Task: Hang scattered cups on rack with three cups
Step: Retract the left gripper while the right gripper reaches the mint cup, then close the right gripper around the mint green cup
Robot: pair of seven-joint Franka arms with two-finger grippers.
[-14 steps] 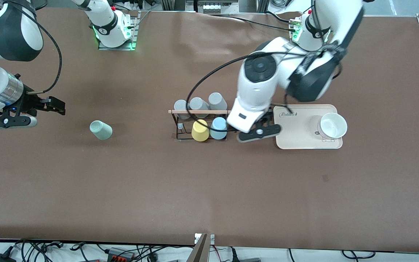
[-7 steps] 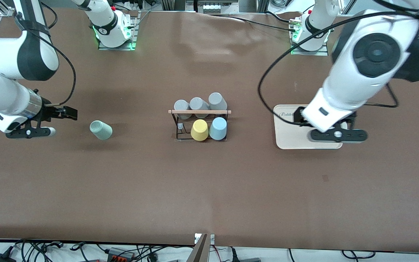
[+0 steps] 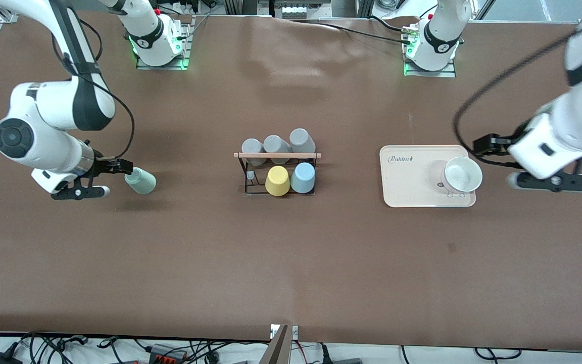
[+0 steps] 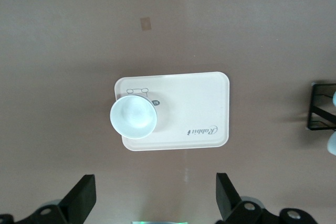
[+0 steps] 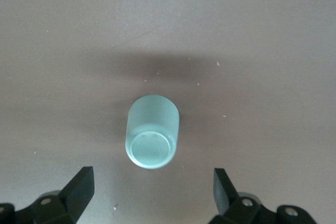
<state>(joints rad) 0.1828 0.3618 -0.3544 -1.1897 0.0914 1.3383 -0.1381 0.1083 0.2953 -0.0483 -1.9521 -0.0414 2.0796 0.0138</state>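
The mint green cup's opening should stay free to slip onto the rack. My right gripper should next grab the cup by its closed base end (image 5: 150,149).
A pale mint green cup (image 3: 140,181) stands upside down on the table toward the right arm's end. My right gripper (image 3: 111,178) hangs open just beside it; in the right wrist view the cup (image 5: 152,132) sits a little ahead of the spread fingers (image 5: 79,187), untouched. The black wire rack (image 3: 277,155) with its wooden rod stands mid-table. A light blue cup (image 3: 303,178) hangs on it next to a yellow cup (image 3: 277,180), with three grey cups (image 3: 276,145) on its other row. My left gripper (image 3: 495,162) is open and empty beside the tray.
A beige tray (image 3: 407,187) with a white bowl (image 3: 462,174) on it lies toward the left arm's end; the left wrist view looks down on the tray (image 4: 199,103) and bowl (image 4: 134,117), with the rack's end (image 4: 320,106) at the frame's edge.
The left arm swung away from the rack, across the tray, toward its own end of the table. The right gripper moved in and now hangs beside the mint cup. Both stayed open.
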